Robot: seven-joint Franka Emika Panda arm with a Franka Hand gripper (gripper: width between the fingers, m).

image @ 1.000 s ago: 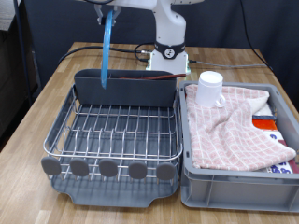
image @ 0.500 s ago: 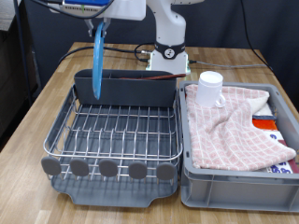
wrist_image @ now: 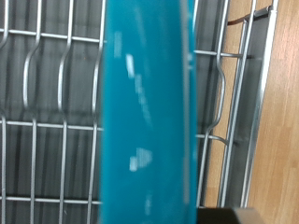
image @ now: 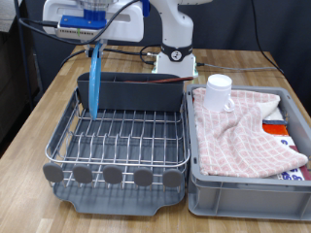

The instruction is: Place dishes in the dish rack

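The light-blue plate's lower edge hangs above the dish rack's wire grid (wrist_image: 64, 123), so the plate stays held in my gripper for now until I lower it farther in.
My gripper (image: 97, 47) is shut on the top edge of the light-blue plate (image: 94, 83), which hangs upright and edge-on over the dish rack (image: 60, 144) near its far side at the exterior view's left. The plate's lower edge is still well above the wire grid (image: 126, 131). In the wrist view the plate (wrist_image: 145, 112) fills the middle, with the rack's wires (wrist_image: 47, 103) behind it. The white mug (image: 219, 92) stands on the checked cloth (image: 248, 131) in the grey bin. The wooden spoon lies in the rack's tall grey compartment.
The rack's tall grey compartment (image: 136, 94) runs along its far side, and round knobs (image: 113, 176) line its near side. The grey bin (image: 233, 189) sits right of the rack. The robot base (image: 175, 53) and cables are behind, on the wooden table (image: 58, 83).
The gripper with the plate has moved down and to the exterior view's left, from above the tall compartment to the rack's left side. Mug and cloth are unmoved.
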